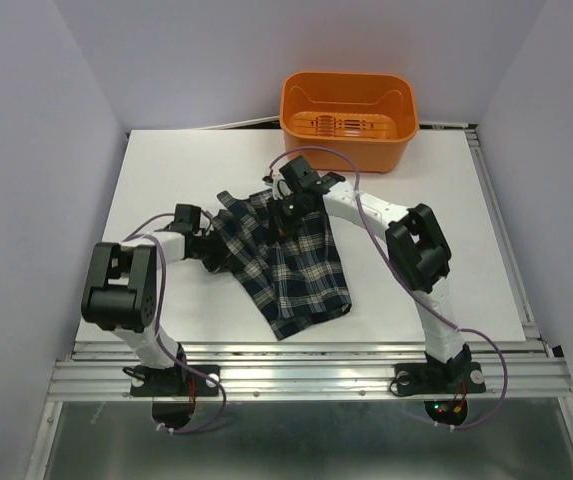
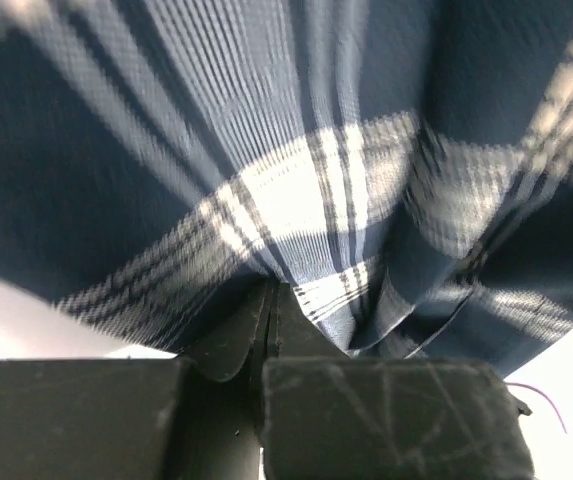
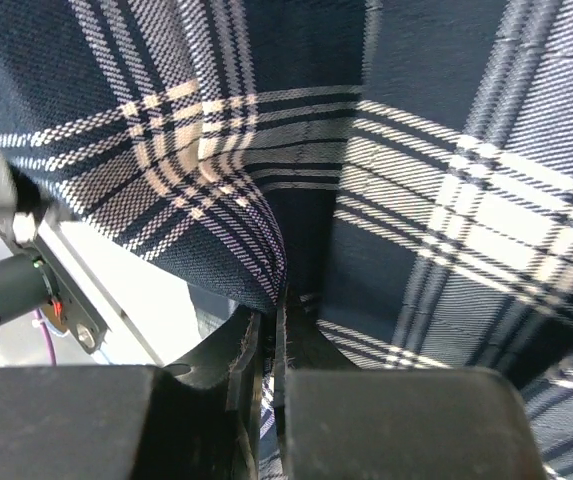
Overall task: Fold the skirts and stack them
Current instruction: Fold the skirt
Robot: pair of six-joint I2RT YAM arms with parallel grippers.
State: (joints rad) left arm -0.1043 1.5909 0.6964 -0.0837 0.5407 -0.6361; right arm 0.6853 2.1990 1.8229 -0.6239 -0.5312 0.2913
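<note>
The slanted skirt, bunched between my grippers, would fall short at its edge now, so my left gripper must keep holding that edge and should move about 6 cm outward and about 2 cm to the right before letting go.
A plaid skirt (image 1: pixel 291 265) in dark navy and green with white lines lies on the white table (image 1: pixel 166 170), its lower part spread toward the front. My left gripper (image 1: pixel 212 249) is shut on the skirt's left edge; in the left wrist view the cloth (image 2: pixel 296 150) fills the frame above the closed fingers (image 2: pixel 236 330). My right gripper (image 1: pixel 288 215) is shut on the skirt's upper edge, lifting it slightly; in the right wrist view the cloth (image 3: pixel 436 200) folds into the closed fingers (image 3: pixel 306 340). Only one skirt shows.
An orange plastic basket (image 1: pixel 311 138) stands at the back of the table, just behind the right gripper. The table's front edge meets a metal rail (image 1: pixel 306 370). Purple cables loop along both arms.
</note>
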